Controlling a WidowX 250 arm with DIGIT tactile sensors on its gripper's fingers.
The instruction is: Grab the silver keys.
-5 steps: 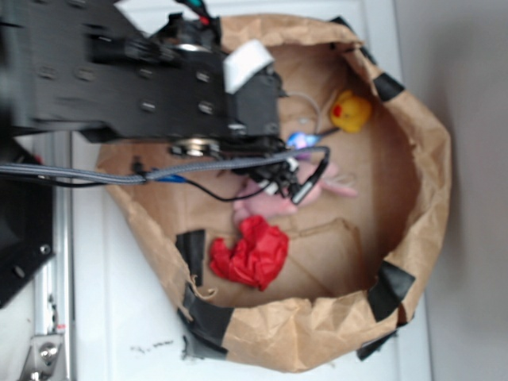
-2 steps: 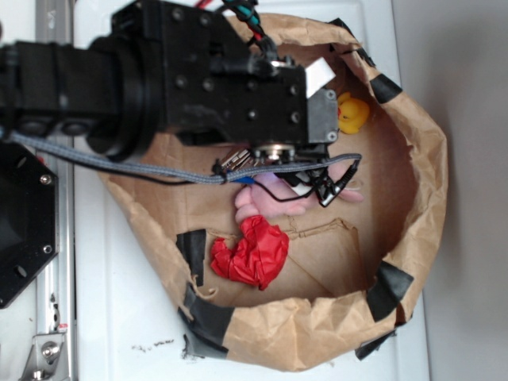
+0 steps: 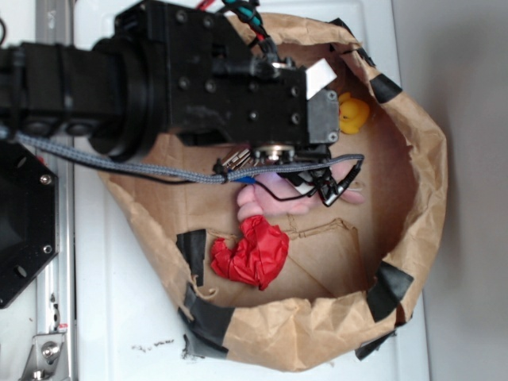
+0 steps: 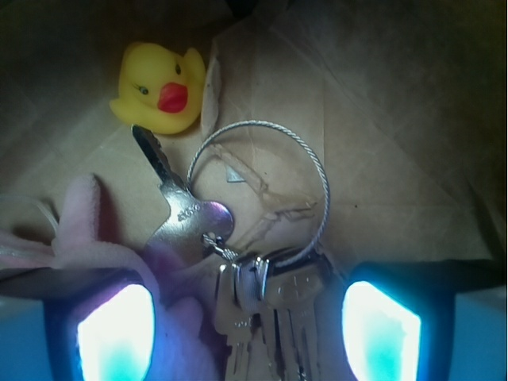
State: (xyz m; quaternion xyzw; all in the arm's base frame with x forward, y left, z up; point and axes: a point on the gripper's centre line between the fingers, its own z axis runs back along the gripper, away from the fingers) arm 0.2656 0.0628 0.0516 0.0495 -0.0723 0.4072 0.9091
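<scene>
The silver keys need to come out of the bag, so my gripper should next grab the keys by their wire ring (image 4: 278, 260) and lift them out.
The silver keys (image 4: 266, 298) lie on the brown paper floor of the bag, fanned on a ring with a thin wire loop (image 4: 262, 190) and one darker key (image 4: 178, 202) pointing toward the duck. My gripper (image 4: 248, 329) is open and straddles the bunch. The glowing left pad (image 4: 115, 333) and right pad (image 4: 381, 329) stand well apart from the metal on either side. In the exterior view the black arm (image 3: 198, 87) covers the keys.
A yellow rubber duck (image 4: 159, 87) (image 3: 353, 113) sits just beyond the keys. A pink plush toy (image 4: 87, 230) (image 3: 274, 198) presses in by the left pad. Red crumpled cloth (image 3: 252, 252) lies nearer the bag's edge. The paper bag wall (image 3: 425, 182) rings everything.
Over the last second the arm swung right, further into the bag toward the duck. Since 0.4 s ago it has barely moved.
</scene>
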